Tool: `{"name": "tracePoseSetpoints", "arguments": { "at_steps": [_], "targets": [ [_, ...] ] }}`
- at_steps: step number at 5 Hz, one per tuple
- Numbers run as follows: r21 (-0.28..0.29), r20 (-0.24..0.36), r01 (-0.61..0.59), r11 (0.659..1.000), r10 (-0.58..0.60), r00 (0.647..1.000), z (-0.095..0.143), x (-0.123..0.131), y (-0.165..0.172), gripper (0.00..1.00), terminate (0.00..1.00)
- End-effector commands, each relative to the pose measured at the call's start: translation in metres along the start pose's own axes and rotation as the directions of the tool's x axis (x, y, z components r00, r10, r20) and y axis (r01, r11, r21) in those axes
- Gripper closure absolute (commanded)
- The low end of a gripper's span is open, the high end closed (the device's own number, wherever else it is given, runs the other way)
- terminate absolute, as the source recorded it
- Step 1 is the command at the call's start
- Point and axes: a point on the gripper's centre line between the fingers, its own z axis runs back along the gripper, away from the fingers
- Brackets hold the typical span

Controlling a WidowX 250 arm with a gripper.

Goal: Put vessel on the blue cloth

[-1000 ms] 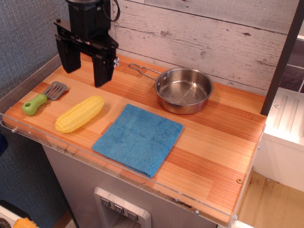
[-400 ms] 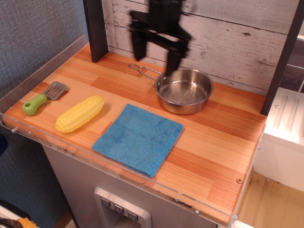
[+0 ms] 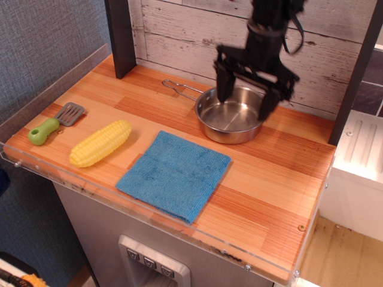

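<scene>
My gripper grabs the rim opposite the wire handle of the vessel next, to set the vessel on the blue cloth (image 3: 174, 173).
The vessel (image 3: 230, 118) is a shiny round steel pan at the back right of the wooden counter. Its thin wire handle (image 3: 179, 89) points left. The blue cloth (image 3: 174, 173) lies flat in front of it, near the counter's front edge, apart from the pan. My black gripper (image 3: 246, 103) hangs open just above the pan, one finger over the middle of its back part and the other over its right rim. It holds nothing.
A yellow toy corn cob (image 3: 100, 143) lies left of the cloth. A green-handled grey spatula (image 3: 55, 124) lies at the far left. A dark post (image 3: 120, 37) stands at the back left, another at the right edge (image 3: 354, 75). A white plank wall backs the counter.
My gripper has travelled from the back left of the counter to the right and now sits lower, over the pan. The pan, cloth, corn and spatula have not moved.
</scene>
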Motion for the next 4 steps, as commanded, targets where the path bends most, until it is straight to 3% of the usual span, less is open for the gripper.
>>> {"name": "tracePoseSetpoints", "arguments": {
  "at_steps": [1, 2, 3, 4],
  "targets": [
    [-0.069, 0.054, -0.072, 0.995, 0.076, 0.996, -0.013, 0.004, 0.001, 0.00, 0.00],
    [-0.089, 0.065, -0.067, 0.994, 0.073, 0.995, -0.021, 0.002, 0.001, 0.00, 0.00],
    [-0.104, 0.074, -0.064, 0.993, 0.072, 0.995, -0.026, 0.001, 0.003, 1.00, 0.00],
    [-0.112, 0.073, -0.049, 0.993, 0.057, 0.996, -0.028, -0.001, 0.005, 1.00, 0.00]
  ]
}}
